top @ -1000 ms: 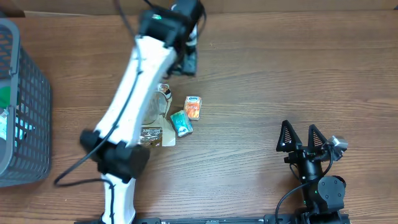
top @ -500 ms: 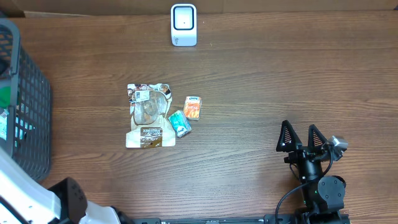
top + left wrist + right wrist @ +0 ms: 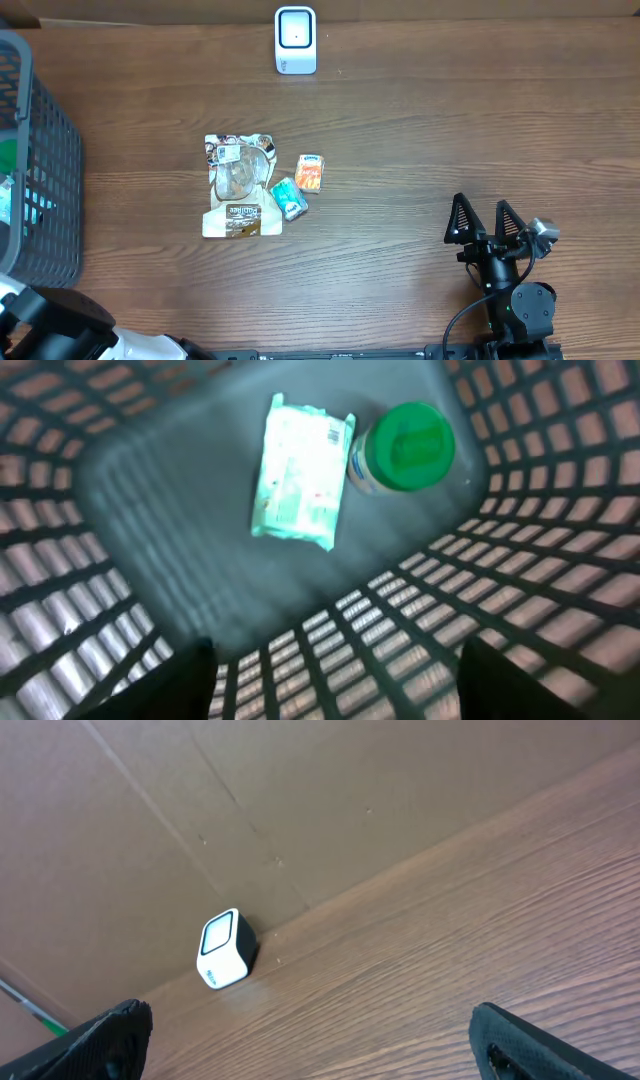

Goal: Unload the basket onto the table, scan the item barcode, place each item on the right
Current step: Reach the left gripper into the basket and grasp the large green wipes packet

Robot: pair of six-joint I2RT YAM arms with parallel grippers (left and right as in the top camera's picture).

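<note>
The pale green wipes pack (image 3: 300, 470) next needs to be held in my left gripper by the end (image 3: 296, 522) opposite its barcode. The barcode then stays uncovered to scan.
The white barcode scanner (image 3: 295, 40) stands at the table's far edge, and also shows as the scanner (image 3: 225, 948) in the right wrist view. A snack bag (image 3: 240, 198), a teal packet (image 3: 291, 198) and an orange packet (image 3: 310, 173) lie mid-table. My left gripper (image 3: 335, 690) hangs open over the grey mesh basket (image 3: 560, 560), with nothing between its fingers. Below it lie a pale green wipes pack (image 3: 300, 470) and a green-lidded jar (image 3: 405, 445). My right gripper (image 3: 485, 225) rests open and empty at the near right.
The basket (image 3: 45, 200) stands at the table's left edge. Part of my left arm (image 3: 60, 320) shows in the near-left corner of the overhead view. A brown cardboard wall (image 3: 300, 800) runs behind the scanner.
My left arm swung back from the scanner at the far edge to the near-left corner by the basket. The right arm has not moved.
</note>
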